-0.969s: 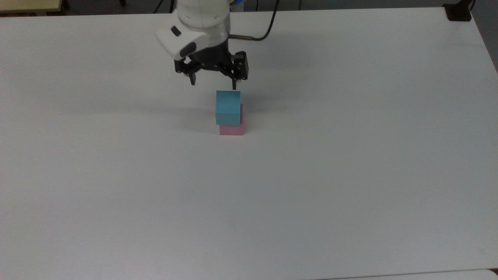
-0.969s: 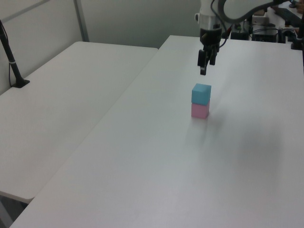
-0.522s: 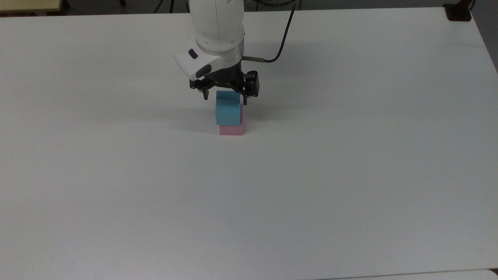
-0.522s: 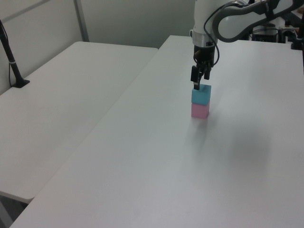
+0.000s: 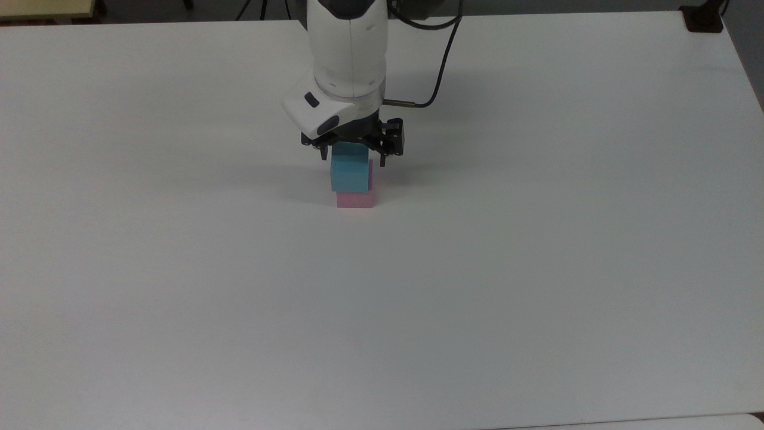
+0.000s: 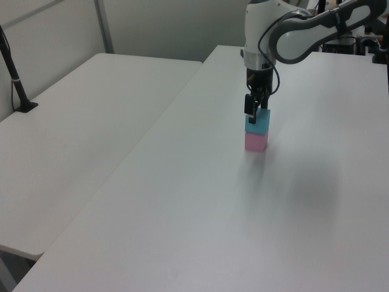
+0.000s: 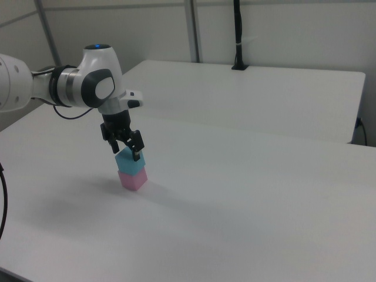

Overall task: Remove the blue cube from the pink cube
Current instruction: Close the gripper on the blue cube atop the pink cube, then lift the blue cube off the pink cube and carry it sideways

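Note:
My gripper will next take the blue cube by its opposite sides to lift it off the pink cube [image 6: 256, 142].
The light blue cube [image 5: 350, 173] sits on top of the pink cube [image 5: 356, 200] near the middle of the white table [image 5: 537, 269], set slightly toward the top view's left. My gripper [image 5: 353, 158] is open and lowered over the stack, with one finger on each side of the blue cube's upper part and a gap to each face. In the left view the gripper [image 6: 254, 114] hangs at the top of the blue cube [image 6: 257, 125], which rests on the pink cube [image 6: 256, 142]. The right view shows the gripper [image 7: 126, 154] straddling the blue cube [image 7: 129, 163] above the pink cube [image 7: 133, 180].
A black cable [image 5: 439, 77] trails from the wrist toward the table's far edge. A black mount [image 5: 704, 18] sits at the far right corner in the top view. A second table [image 6: 73, 121] with a black post [image 6: 15, 79] adjoins on the left view's left.
The arm has come forward and down from behind the stack. The open fingers now flank the blue cube instead of hovering behind and above it. Both cubes have stayed in place.

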`<state>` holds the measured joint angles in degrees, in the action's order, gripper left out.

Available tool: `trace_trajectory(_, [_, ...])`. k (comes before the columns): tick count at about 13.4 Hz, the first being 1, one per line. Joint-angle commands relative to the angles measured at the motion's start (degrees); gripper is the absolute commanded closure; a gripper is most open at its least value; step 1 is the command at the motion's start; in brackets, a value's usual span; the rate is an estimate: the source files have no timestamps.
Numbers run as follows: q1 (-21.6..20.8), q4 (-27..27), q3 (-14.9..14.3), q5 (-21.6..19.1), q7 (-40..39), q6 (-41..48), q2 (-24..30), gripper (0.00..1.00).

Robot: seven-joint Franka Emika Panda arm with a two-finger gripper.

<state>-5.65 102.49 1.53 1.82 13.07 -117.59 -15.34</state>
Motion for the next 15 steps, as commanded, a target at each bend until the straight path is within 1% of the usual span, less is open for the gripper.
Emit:
trace_trajectory(1, [-0.2,0.5,0.6,1.3,1.4,-1.3,0.0,0.48])
trace_trajectory(5, [0.8,-0.1,0.6,0.8,0.8,-0.4,1.5,0.49])
trace_trajectory(7, [1.5,-1.6,0.6,0.7,-0.1,-0.4,1.4,0.49])
trace_trajectory(9, [2.6,-1.9,0.6,0.7,-2.2,-1.0,0.8,0.49])
trace_trajectory(10, [3.5,-4.7,0.6,0.6,-4.9,-0.9,-1.2,0.49])
trace_trajectory(11, [5.4,-6.5,0.6,0.6,-8.1,-0.7,-2.8,0.49])
trace_trajectory(12, [7.3,-7.3,0.4,0.7,-10.8,-0.7,-4.1,0.49])
trace_trajectory(15, [11.0,-10.8,0.1,1.0,-15.0,-0.8,-6.4,0.49])
